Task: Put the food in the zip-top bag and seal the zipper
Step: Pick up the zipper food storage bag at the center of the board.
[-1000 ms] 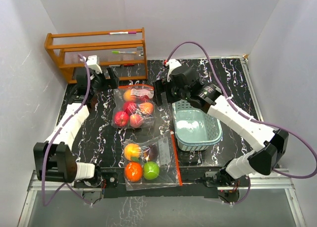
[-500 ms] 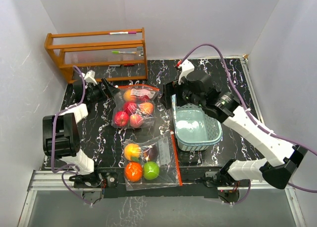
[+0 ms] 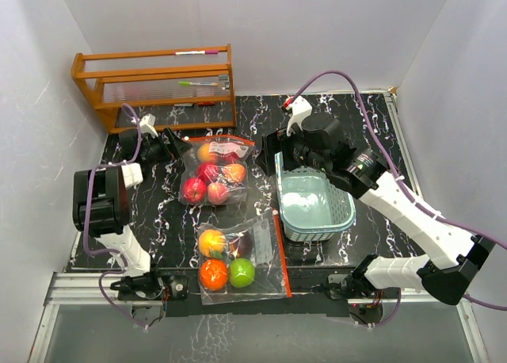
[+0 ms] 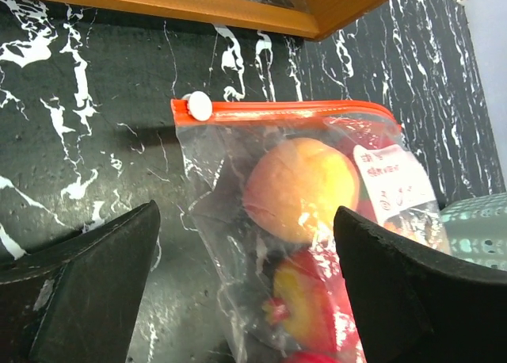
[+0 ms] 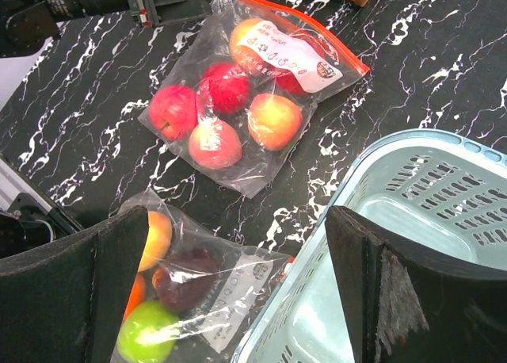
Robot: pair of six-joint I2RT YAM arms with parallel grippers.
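Next, my left gripper grabs the far bag's corner (image 4: pixel 197 138) just below the white slider, leaving slider and orange zipper strip (image 4: pixel 301 108) free to seal.
Two clear zip-top bags hold the food. The far bag (image 3: pixel 214 173) has orange, red and yellow-pink fruits; in the left wrist view its orange zipper strip (image 4: pixel 301 108) bends down at the right end, with the white slider (image 4: pixel 198 105) at the left end. The near bag (image 3: pixel 238 256) holds orange, green, yellow and dark purple fruits, with its zipper along the right edge. My left gripper (image 3: pixel 169 145) is open and empty, low at the far bag's top left corner (image 4: pixel 245 299). My right gripper (image 3: pixel 273 155) is open and empty, raised between the far bag and the basket (image 5: pixel 238 292).
A pale-blue slatted basket (image 3: pixel 315 204) stands empty right of the bags, touching the near bag's zipper edge; it also shows in the right wrist view (image 5: pixel 420 220). A wooden rack (image 3: pixel 154 85) with pens stands at the back left. White walls enclose the black marbled table.
My left arm has folded back while its gripper stays at the far bag's corner. My right gripper has drawn away from the far bag, to the right and up, toward the basket.
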